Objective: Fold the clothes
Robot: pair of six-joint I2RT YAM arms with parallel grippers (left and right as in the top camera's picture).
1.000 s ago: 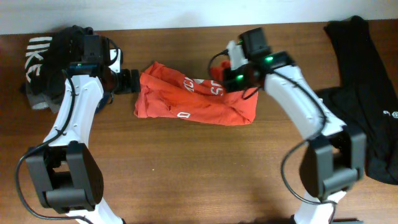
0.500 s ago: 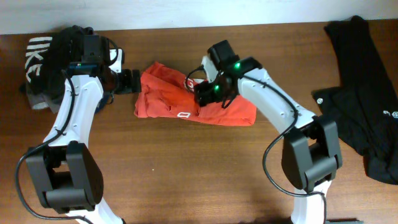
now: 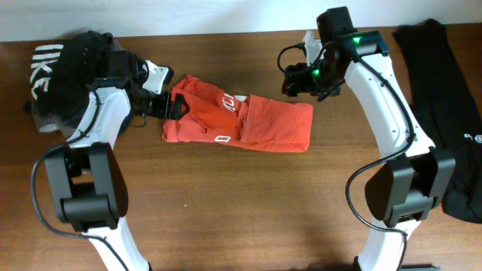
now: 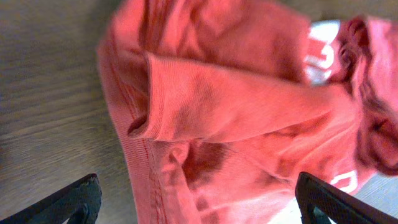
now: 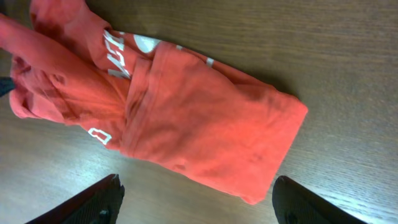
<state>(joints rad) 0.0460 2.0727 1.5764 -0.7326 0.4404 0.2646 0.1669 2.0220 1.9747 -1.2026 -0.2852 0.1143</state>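
My right gripper should close and press down on the red-orange T-shirt [image 3: 263, 128] near the end closest to it next, to anchor it so the opposite end folds over.
The clothes, a red-orange T-shirt [image 3: 263, 128] with white lettering showing, lie bunched in a rough rectangle at the table's middle. My left gripper [image 3: 175, 107] is open at the shirt's left edge. In the left wrist view the shirt [image 4: 236, 112] fills the frame and its hem runs between the wide-apart fingers [image 4: 71, 202], around the gripper [image 4: 199, 208]. My right gripper [image 3: 295, 79] is open and hangs behind the shirt's right end, apart from it. In the right wrist view the shirt [image 5: 186, 118] lies beyond the gripper [image 5: 199, 205], with a corner of the cloth and bare wood showing between its fingertips [image 5: 314, 202].
A black garment with white lettering [image 3: 56, 71] is heaped at the back left, by the left arm. More black clothing [image 3: 444, 113] covers the right edge of the wooden table [image 3: 241, 203].
My right gripper carried the shirt's right part leftward, opened, let go and pulled back up to the right rear. The left gripper turned and moved onto the shirt's left edge.
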